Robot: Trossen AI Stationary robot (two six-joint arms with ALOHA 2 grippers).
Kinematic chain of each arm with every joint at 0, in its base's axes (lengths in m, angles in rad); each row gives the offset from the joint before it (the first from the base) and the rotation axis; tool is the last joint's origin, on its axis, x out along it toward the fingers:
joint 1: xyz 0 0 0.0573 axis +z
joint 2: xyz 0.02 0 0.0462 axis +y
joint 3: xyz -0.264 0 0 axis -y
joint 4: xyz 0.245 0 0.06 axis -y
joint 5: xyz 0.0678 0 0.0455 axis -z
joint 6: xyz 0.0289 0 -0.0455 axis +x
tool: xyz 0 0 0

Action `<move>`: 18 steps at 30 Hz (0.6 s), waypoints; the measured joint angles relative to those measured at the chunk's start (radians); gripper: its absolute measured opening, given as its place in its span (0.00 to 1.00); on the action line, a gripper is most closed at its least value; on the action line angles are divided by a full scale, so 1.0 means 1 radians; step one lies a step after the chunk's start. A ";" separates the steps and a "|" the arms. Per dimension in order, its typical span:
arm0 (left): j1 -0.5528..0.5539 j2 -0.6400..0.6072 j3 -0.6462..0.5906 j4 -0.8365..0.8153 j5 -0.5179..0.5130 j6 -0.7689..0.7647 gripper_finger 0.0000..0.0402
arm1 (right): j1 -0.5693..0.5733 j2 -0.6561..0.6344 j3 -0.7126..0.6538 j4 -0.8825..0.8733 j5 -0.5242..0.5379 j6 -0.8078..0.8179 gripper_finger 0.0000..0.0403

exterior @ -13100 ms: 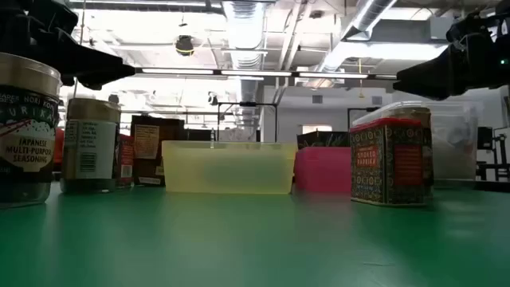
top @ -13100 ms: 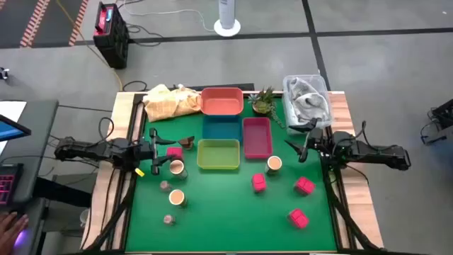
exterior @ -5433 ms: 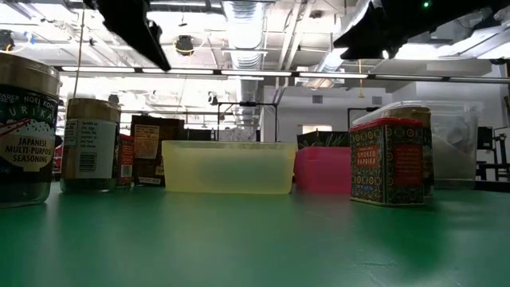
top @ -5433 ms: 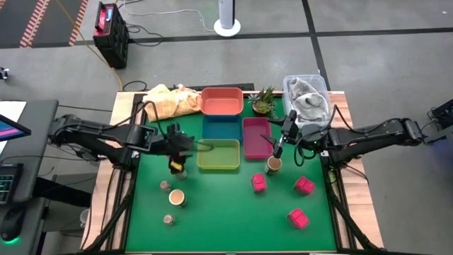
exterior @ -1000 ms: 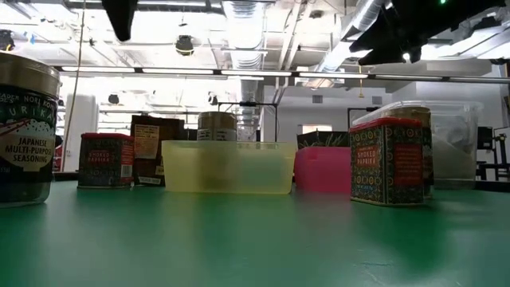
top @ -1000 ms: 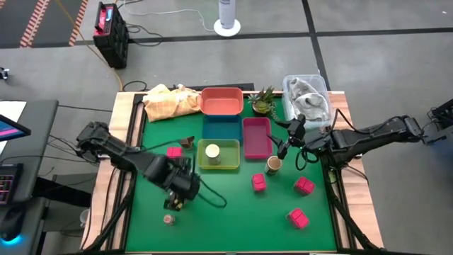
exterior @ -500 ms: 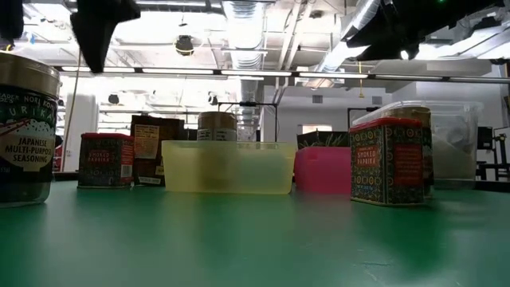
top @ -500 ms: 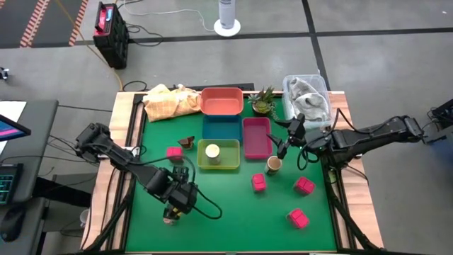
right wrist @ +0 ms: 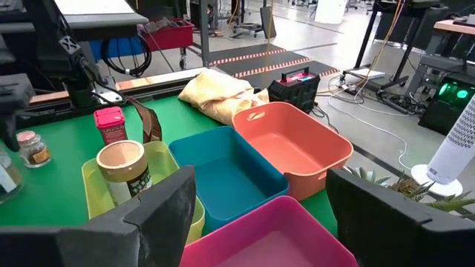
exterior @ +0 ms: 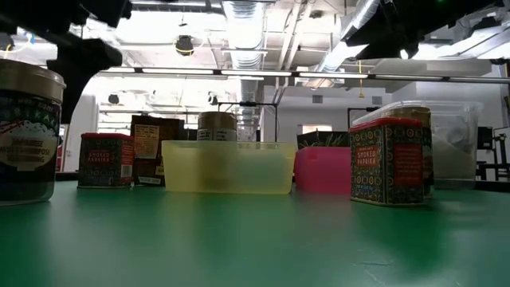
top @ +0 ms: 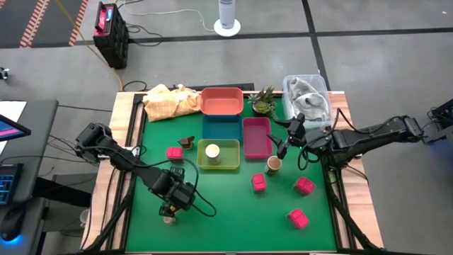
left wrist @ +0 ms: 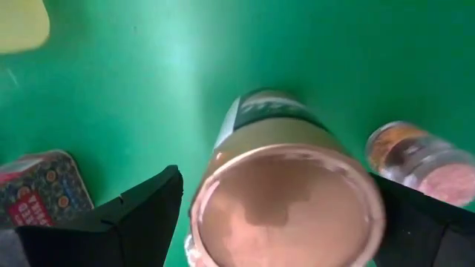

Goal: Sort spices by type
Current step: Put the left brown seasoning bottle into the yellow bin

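The cream-topped jar needs to be sorted into the yellow-green tray, so my left gripper will grab it by its lid (left wrist: 288, 211) next.
My left gripper (top: 172, 202) is open at the table's near left, straight above a cream-topped jar (left wrist: 286, 215). One finger stands on each side of the jar's lid. The jar stands upright on the green mat (exterior: 24, 135). A tiny brownish jar (top: 168, 218) stands just nearer. A second cream-topped jar (top: 212, 151) sits in the yellow-green tray (top: 230, 164). A third (top: 274, 164) stands below my open right gripper (top: 284, 138), which hovers by the magenta tray. Pink packets (top: 174, 152) (top: 259, 183) (top: 305, 185) and a dark brown piece (top: 187, 142) lie on the mat. My left gripper comes from above, pointing down, with its fingers (left wrist: 141, 215) close against the rim of the jar's lid (left wrist: 223, 185) on both sides. Whether they touch it, I cannot tell. The jar stands upright with its base on the mat.
Along the far edge sit an orange tray (top: 221, 100), a teal tray (top: 221, 127), a magenta tray (top: 256, 137), a potted plant (top: 263, 101), a clear bin with cloth (top: 308, 95) and a yellowish cloth (top: 170, 101). Another pink packet (top: 298, 218) lies near right.
My left gripper has moved toward the table's near edge and come down over the cream-topped jar at the near left, so its fingers now flank the lid. In the low view that jar shows blurred and slightly shifted.
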 joint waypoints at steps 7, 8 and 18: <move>0.004 0.000 -0.063 0.067 0.016 0.003 0.86 | 0.000 0.000 0.000 0.000 0.000 0.000 0.81; 0.007 0.000 -0.067 0.083 0.017 0.008 0.84 | 0.000 0.000 0.000 0.001 0.000 0.000 0.81; 0.090 0.000 -0.066 0.112 0.044 0.106 0.67 | 0.002 0.000 0.000 0.007 -0.001 0.007 0.81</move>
